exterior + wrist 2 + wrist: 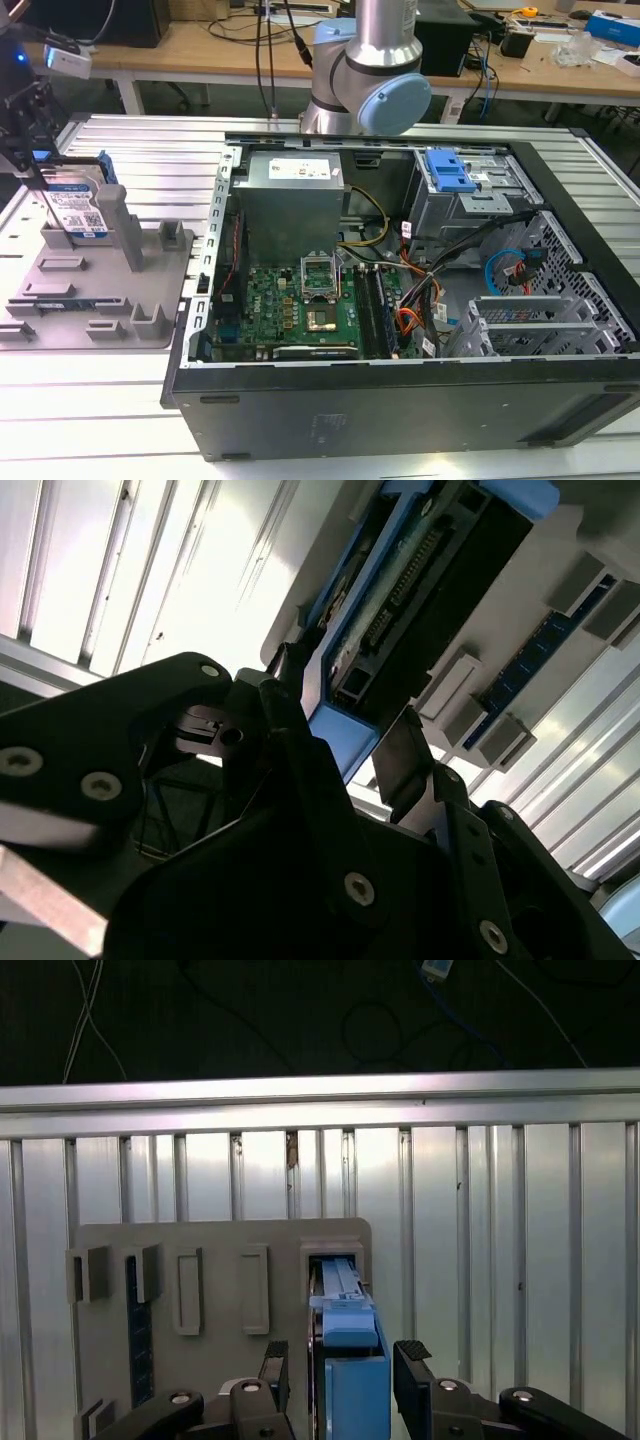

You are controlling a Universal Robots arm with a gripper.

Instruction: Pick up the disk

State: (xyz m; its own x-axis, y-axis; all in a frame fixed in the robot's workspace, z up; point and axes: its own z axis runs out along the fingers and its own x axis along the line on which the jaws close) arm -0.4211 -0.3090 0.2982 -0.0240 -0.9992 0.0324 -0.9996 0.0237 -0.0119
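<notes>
The robot's fingers reach down on either side of the disk's blue bar [352, 1380], beside the white-and-blue label. The gripper should close on the disk, as it would hold the disk now.
The disk [78, 208] stands on edge in a slot of the grey fixture plate [150, 300] at the exterior view's left, its white-and-blue label facing outward. My gripper [48, 182] reaches down over its upper end. In the first wrist view the disk's blue rail [352, 1380] runs between the two black fingers [276, 1365], with narrow gaps on both sides. In the second wrist view the fingers [405, 755] flank the disk's connector end [400, 600]. The gripper is open and straddles the disk.
An open computer case [400, 300] with a motherboard, cables and a blue-handled drive cage [450, 172] takes up the middle and the exterior view's right. Upright posts [118, 225] rise from the fixture plate beside the disk. The ribbed metal table [500, 1260] extends around the plate.
</notes>
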